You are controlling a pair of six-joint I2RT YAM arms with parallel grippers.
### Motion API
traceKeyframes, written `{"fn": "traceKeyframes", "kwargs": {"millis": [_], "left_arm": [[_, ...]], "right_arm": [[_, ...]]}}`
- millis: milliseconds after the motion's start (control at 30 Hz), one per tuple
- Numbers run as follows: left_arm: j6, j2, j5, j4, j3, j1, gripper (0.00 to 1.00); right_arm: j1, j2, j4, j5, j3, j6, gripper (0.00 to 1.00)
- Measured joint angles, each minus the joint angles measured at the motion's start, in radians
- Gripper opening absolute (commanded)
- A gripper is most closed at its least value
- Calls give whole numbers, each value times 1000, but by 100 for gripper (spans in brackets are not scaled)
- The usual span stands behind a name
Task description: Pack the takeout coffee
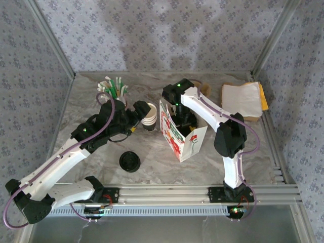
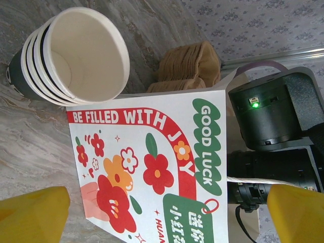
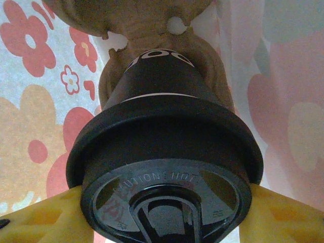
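The takeout coffee's base is lined up with one hollow, so the coffee would end up in the cardboard carrier. My right gripper needs to let go of the coffee.
The takeout coffee (image 3: 167, 126), a cup with a dark base and a round black lid, stands in a cardboard carrier inside the flowered paper bag (image 1: 188, 143). My right gripper (image 3: 164, 212) is shut on its lid, one yellow finger on each side. Around the cup, at the bag's bottom, lies the brown cardboard carrier (image 3: 152, 25). From above, my right gripper (image 1: 180, 120) reaches down into the bag's open top. My left gripper (image 1: 135, 119) is open beside the bag's left face (image 2: 152, 167), close to a stack of lidless cream cups (image 2: 76, 55). Nothing is between its yellow fingers (image 2: 30, 215).
A loose black lid (image 1: 130, 162) lies on the table in front of the left arm. A pink cup of green-and-white straws (image 1: 114, 88) stands at the back left. Brown cardboard carriers (image 2: 190, 66) sit behind the bag, and white napkins (image 1: 243, 98) lie at the back right.
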Motion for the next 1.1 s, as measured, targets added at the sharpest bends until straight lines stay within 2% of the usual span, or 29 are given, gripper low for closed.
{"fn": "traceKeyframes", "kwargs": {"millis": [633,1100], "left_arm": [[0,0,0,-13,1,0,100],[2,0,0,-14,7,0,100]], "right_arm": [[0,0,0,7,0,-7,59],[2,0,-3,19,0,-14,77]]}}
